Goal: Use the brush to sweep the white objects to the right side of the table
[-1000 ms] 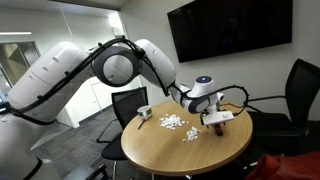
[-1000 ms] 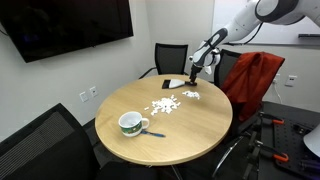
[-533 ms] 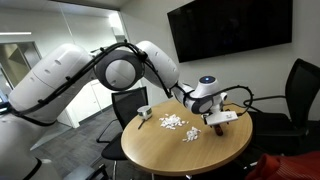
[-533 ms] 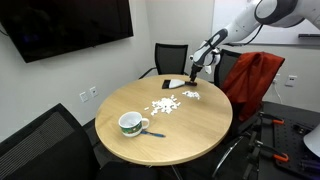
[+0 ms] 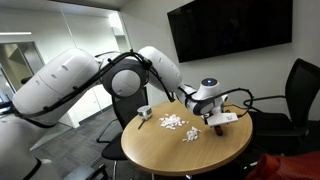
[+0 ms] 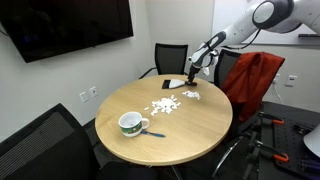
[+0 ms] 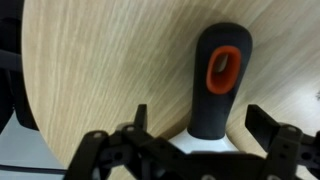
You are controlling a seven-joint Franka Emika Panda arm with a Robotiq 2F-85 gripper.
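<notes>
The robot's fingers reach down past the sides of the brush's handle near the pale head, so the gripper should close on the handle now.
The brush (image 7: pixel 218 85) lies flat on the round wooden table (image 5: pixel 170 155); its black handle with an orange-rimmed hole fills the wrist view, the pale head just showing at the bottom. It also shows in both exterior views (image 6: pixel 177 82) (image 5: pixel 218 124). My gripper (image 7: pixel 202 122) is open, one finger on each side of the handle near the head, not touching it. It hovers just over the brush (image 6: pixel 191 67) (image 5: pixel 214 118). The white objects (image 6: pixel 190 96) (image 5: pixel 190 135) lie in small heaps on the table (image 6: pixel 163 106) (image 5: pixel 173 123), with fewer nearer the brush.
A green-and-white mug (image 6: pixel 130 123) with a pen stands near the table edge; it also shows in an exterior view (image 5: pixel 144 112). Black office chairs (image 5: pixel 300 95) ring the table, one draped with a red jacket (image 6: pixel 250 85). A TV (image 6: pixel 65 25) hangs on the wall.
The arm's upper links have shifted slightly; the gripper has stayed over the brush, still open. The brush and white bits have not moved.
</notes>
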